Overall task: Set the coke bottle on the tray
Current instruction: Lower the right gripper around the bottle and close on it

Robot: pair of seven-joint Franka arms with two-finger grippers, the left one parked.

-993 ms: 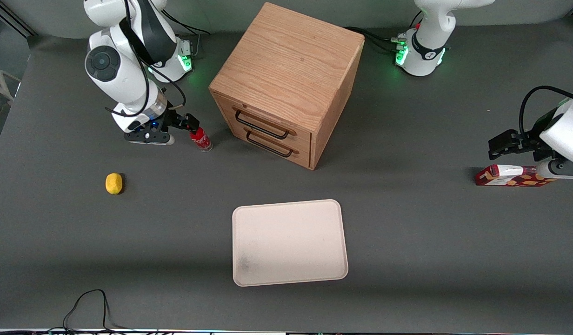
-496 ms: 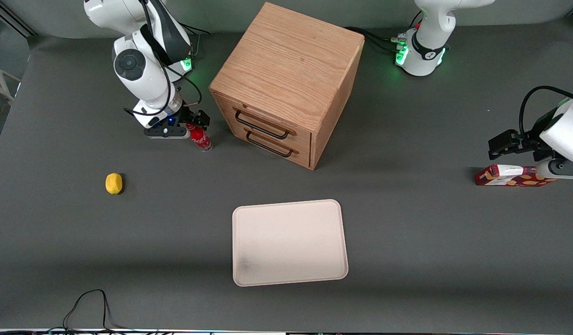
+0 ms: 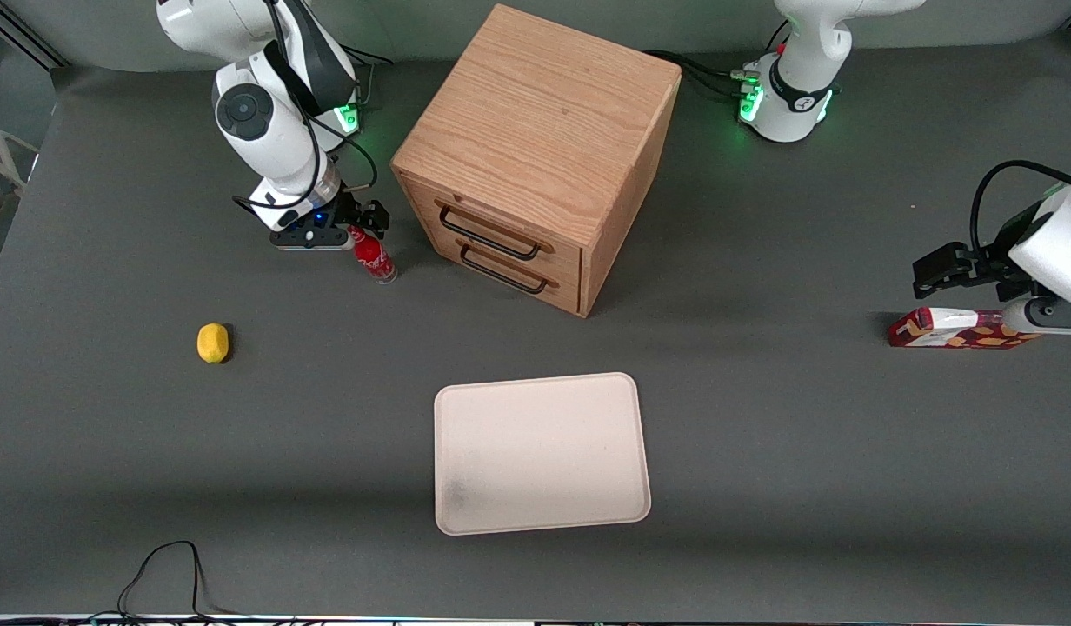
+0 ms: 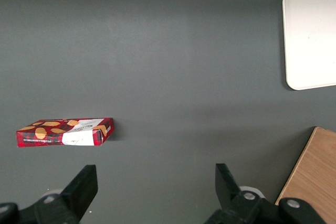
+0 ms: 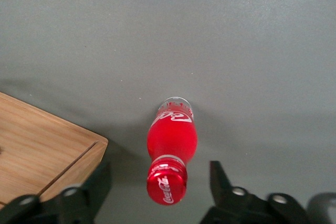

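The coke bottle's base should stay free to stand on the tray, so my right gripper will next grab the bottle by its red cap.
The coke bottle, small and red with a red cap, stands upright on the dark table beside the wooden cabinet's drawer front. My right gripper hangs open just above its cap. In the right wrist view the coke bottle rises between the two black fingers, one on each side of the cap, and neither touches it; the gripper is open there. The cream-white tray lies flat and bare nearer the front camera than the cabinet, and the tray also shows in the left wrist view.
A wooden two-drawer cabinet stands close beside the bottle; its corner shows in the right wrist view. A yellow lemon lies nearer the front camera than the gripper. A red-and-white snack carton lies toward the parked arm's end.
My right arm has come down, bringing the open gripper closer to the bottle's cap. The bottle has not moved.
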